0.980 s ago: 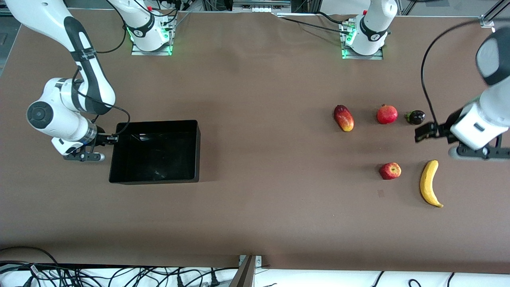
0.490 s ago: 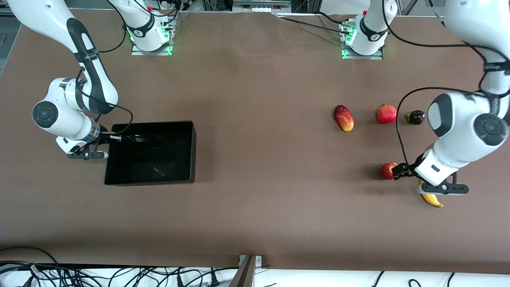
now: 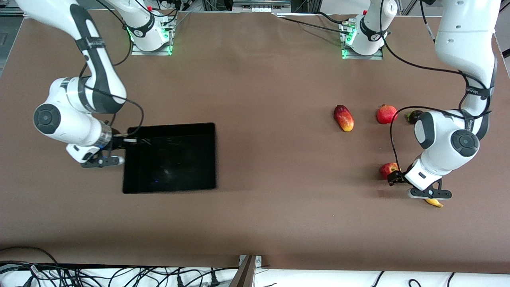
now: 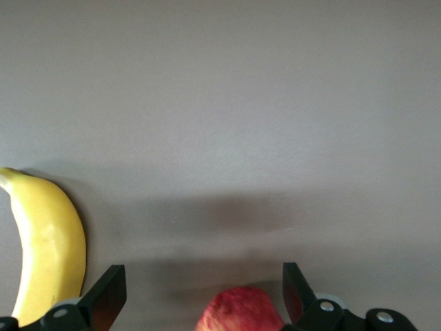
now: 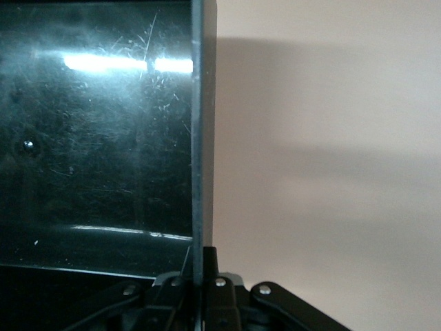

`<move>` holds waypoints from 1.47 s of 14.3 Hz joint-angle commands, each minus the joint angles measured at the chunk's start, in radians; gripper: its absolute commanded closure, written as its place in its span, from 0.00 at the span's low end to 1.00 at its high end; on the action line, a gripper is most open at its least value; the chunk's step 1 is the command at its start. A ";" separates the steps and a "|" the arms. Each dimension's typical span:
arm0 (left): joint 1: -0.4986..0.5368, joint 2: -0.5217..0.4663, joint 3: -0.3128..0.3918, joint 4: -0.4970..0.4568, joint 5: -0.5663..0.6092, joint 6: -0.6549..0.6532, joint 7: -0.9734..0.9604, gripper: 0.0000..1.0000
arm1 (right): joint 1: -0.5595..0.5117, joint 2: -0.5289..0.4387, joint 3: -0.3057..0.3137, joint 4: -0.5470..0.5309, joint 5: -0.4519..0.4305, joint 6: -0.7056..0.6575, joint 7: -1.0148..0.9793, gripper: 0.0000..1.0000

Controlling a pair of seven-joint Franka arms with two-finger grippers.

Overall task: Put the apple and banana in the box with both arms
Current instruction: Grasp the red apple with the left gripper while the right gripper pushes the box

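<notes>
The red apple should go into the black box, so my left gripper will grab it next around its round body.
The black box lies toward the right arm's end of the table. My right gripper is shut on its side wall; the right wrist view shows the thin wall clamped between the closed fingers of the gripper. The red apple lies toward the left arm's end. My left gripper is open, low over it. In the left wrist view the apple sits between the spread fingers of the gripper. The yellow banana lies beside it; the front view shows only its tip.
A red-yellow mango, a red pomegranate and a small dark fruit, partly hidden by the left arm, lie in a row farther from the front camera than the apple.
My right gripper has shifted the box toward the middle of the table. My left arm has swung from beside the dark fruit down to the apple, covering most of the banana.
</notes>
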 commanded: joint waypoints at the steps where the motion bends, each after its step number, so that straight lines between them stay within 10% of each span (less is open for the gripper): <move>1: 0.013 -0.009 -0.014 -0.074 0.015 0.070 0.023 0.00 | 0.118 -0.003 -0.001 0.021 0.075 -0.021 0.048 1.00; 15: 0.013 -0.029 -0.039 -0.171 0.008 0.070 -0.053 0.00 | 0.561 0.263 -0.002 0.183 0.074 0.244 0.568 1.00; 16: 0.013 -0.043 -0.039 -0.185 0.008 0.069 -0.053 0.16 | 0.567 0.279 -0.002 0.183 0.074 0.266 0.589 1.00; 18: 0.013 -0.063 -0.039 -0.196 0.008 0.057 -0.065 0.89 | 0.580 0.303 -0.002 0.183 0.068 0.300 0.609 1.00; 20: 0.012 -0.069 -0.042 -0.191 0.008 0.029 -0.062 1.00 | 0.581 0.307 -0.002 0.183 0.069 0.303 0.609 1.00; 21: 0.011 -0.080 -0.049 -0.193 0.008 0.027 -0.069 1.00 | 0.577 0.300 -0.002 0.183 0.069 0.303 0.606 0.75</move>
